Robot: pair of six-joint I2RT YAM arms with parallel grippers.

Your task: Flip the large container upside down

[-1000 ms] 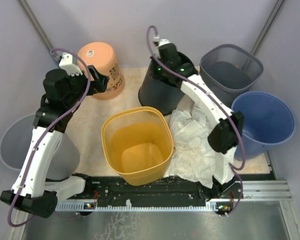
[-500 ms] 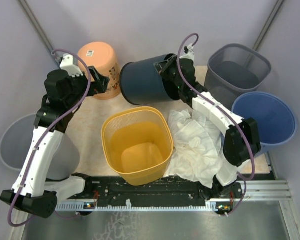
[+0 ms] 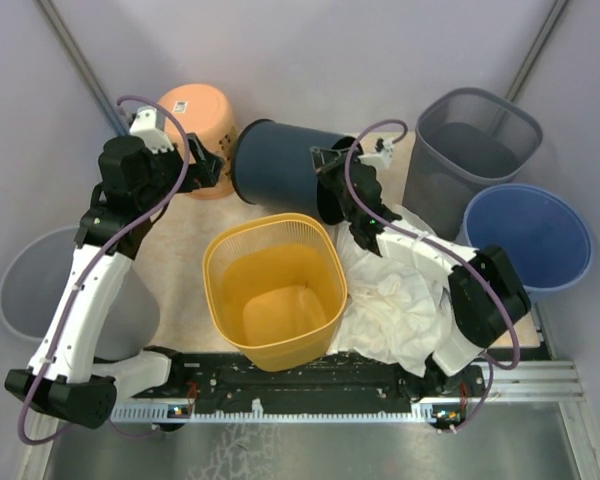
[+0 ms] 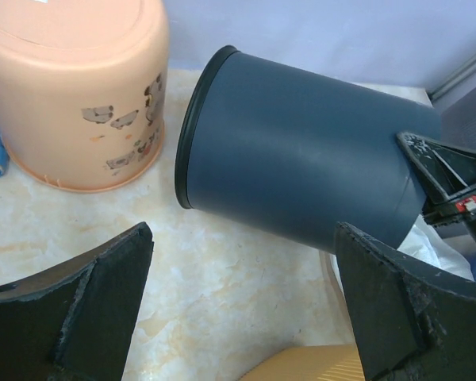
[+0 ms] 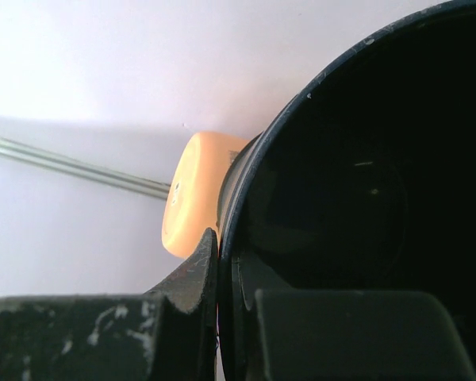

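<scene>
Next, the left gripper grips the large container by its base edge [image 3: 237, 170] [image 4: 189, 141], opposite the container's opening. This hold lets it turn the container upside down.
The large container is a dark navy bin [image 3: 280, 170]. It lies tipped on its side at the back middle, base to the left and mouth to the right, above the table. My right gripper [image 3: 330, 178] is shut on its rim, one finger inside and one outside; the right wrist view looks into the dark inside [image 5: 357, 198] with the gripper [image 5: 226, 262] clamping the rim. My left gripper [image 3: 205, 165] is open and empty just left of the bin. In the left wrist view the gripper [image 4: 242, 246] sits below the bin [image 4: 301, 167].
An upside-down orange bucket [image 3: 195, 125] stands at the back left. A yellow basket [image 3: 275, 290] stands in front of the bin and a white cloth [image 3: 395, 290] lies to its right. A grey mesh bin [image 3: 470, 140], a blue bin [image 3: 530, 240] and a grey bin [image 3: 30, 290] stand at the sides.
The right gripper has lifted the dark bin from upright and tipped it onto its side, its base swinging left. The left gripper has shifted slightly up and right.
</scene>
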